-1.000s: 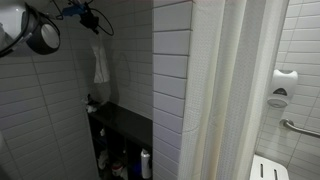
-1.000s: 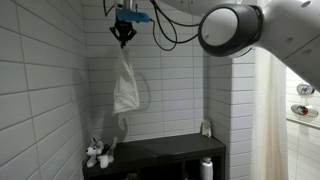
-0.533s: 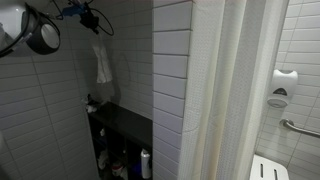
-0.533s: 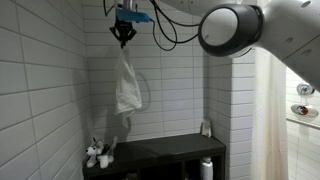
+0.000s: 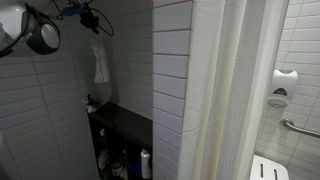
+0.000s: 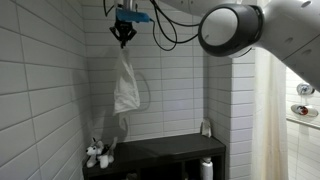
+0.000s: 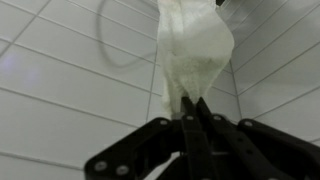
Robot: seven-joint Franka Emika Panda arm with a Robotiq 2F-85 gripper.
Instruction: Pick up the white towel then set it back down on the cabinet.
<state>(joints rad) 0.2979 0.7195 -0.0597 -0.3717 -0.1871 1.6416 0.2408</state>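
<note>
The white towel's lower end hangs straight over the far end of the dark cabinet top, so it is now time for my gripper to release the towel.
The white towel [image 6: 126,88] hangs limp from my gripper [image 6: 123,42], high above the dark cabinet top [image 6: 165,150]. It also shows in an exterior view [image 5: 100,62] under the gripper [image 5: 92,28]. In the wrist view the gripper [image 7: 192,105] is shut on the towel's top edge, and the towel [image 7: 195,55] spreads out beyond the fingers against the tiled wall. The towel's lower end hangs well clear of the cabinet.
A small stuffed toy [image 6: 97,153] sits at the cabinet's near-wall end. Bottles [image 6: 207,168] stand on shelves below the top. A small pale object [image 6: 205,128] stands at the cabinet's other end. Tiled walls close in on both sides; a shower curtain [image 5: 230,90] hangs nearby.
The towel has swung slightly on the gripper; the arm holds its height.
</note>
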